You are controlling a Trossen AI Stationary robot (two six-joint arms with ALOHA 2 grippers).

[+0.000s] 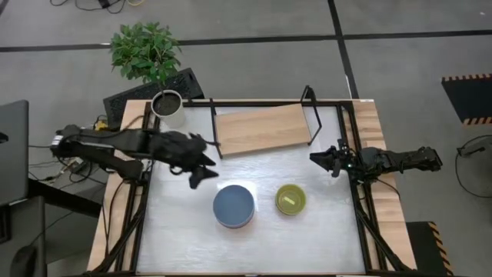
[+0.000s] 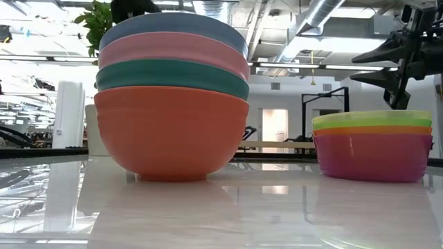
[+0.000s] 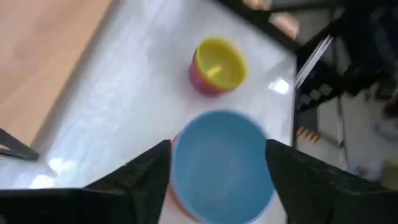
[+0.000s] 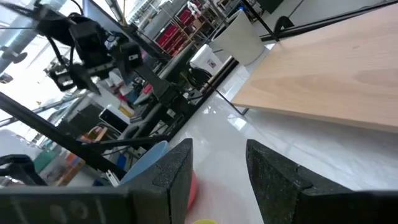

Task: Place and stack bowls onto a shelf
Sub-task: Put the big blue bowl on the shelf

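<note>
The left gripper grips the blue bowl by its rim (image 1: 218, 193) next, to put the first bowl on the light-wood shelf (image 1: 261, 128).
Two stacks of bowls stand on the white tabletop (image 1: 184, 238). The left stack (image 1: 233, 206) has a blue bowl on top, over pink, teal and orange-red ones (image 2: 173, 97). The right stack (image 1: 290, 199) shows yellow-green on top, then orange and purple (image 2: 372, 145). The light-wood shelf (image 1: 261, 128) stands bare at the far side. My left gripper (image 1: 201, 169) hovers open, above and left of the blue stack (image 3: 221, 165). My right gripper (image 1: 315, 158) waits at the right edge, its fingers a little apart with nothing between them (image 4: 217, 149).
A white plant pot (image 1: 167, 108) stands at the far left corner beside the shelf, with a green plant (image 1: 144, 50) in it and a large dark slab on the floor (image 1: 150, 94) behind it. Black frame rails (image 1: 361, 215) run along the table's sides. Bare tabletop lies in front of the stacks.
</note>
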